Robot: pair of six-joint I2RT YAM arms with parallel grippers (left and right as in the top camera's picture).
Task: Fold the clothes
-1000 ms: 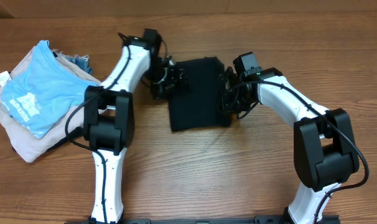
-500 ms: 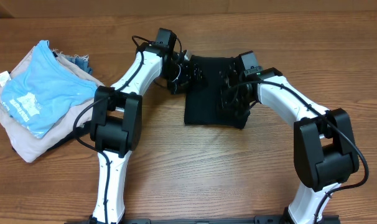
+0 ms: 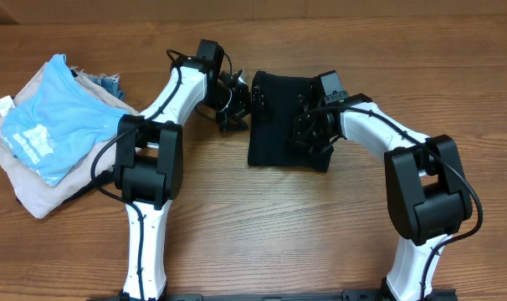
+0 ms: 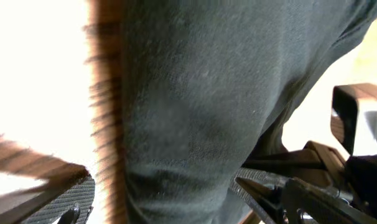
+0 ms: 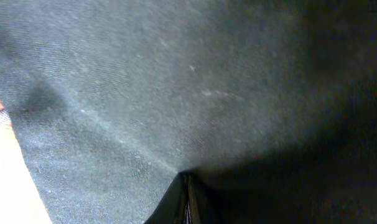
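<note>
I need to grab the folded black shirt next with my left gripper, by its edge nearest the pile, so I can carry the shirt folded onto the pile.
The clothes, a black shirt [image 3: 277, 113], lie as a folded rectangle in the middle of the wooden table. My left gripper [image 3: 239, 102] stands open just off the shirt's upper left edge. In the left wrist view its fingers [image 4: 64, 199] are spread wide, with the dark shirt [image 4: 195, 93] ahead of them and nothing gripped between. My right gripper [image 3: 306, 132] is down on the right part of the shirt. In the right wrist view the right gripper [image 5: 186, 186] is shut, its tips pinched together on the fabric [image 5: 145, 81], and a crease runs out from them.
At the far left lies a pile with a light blue printed garment [image 3: 53, 125] on top of a pale beige one [image 3: 36, 196]. Both arm bases stand at the front edge of the table.
The shirt has shifted right and kept about the same width. My left gripper has opened fully and drawn back left off the shirt's edge. My right gripper stays shut on the fabric.
</note>
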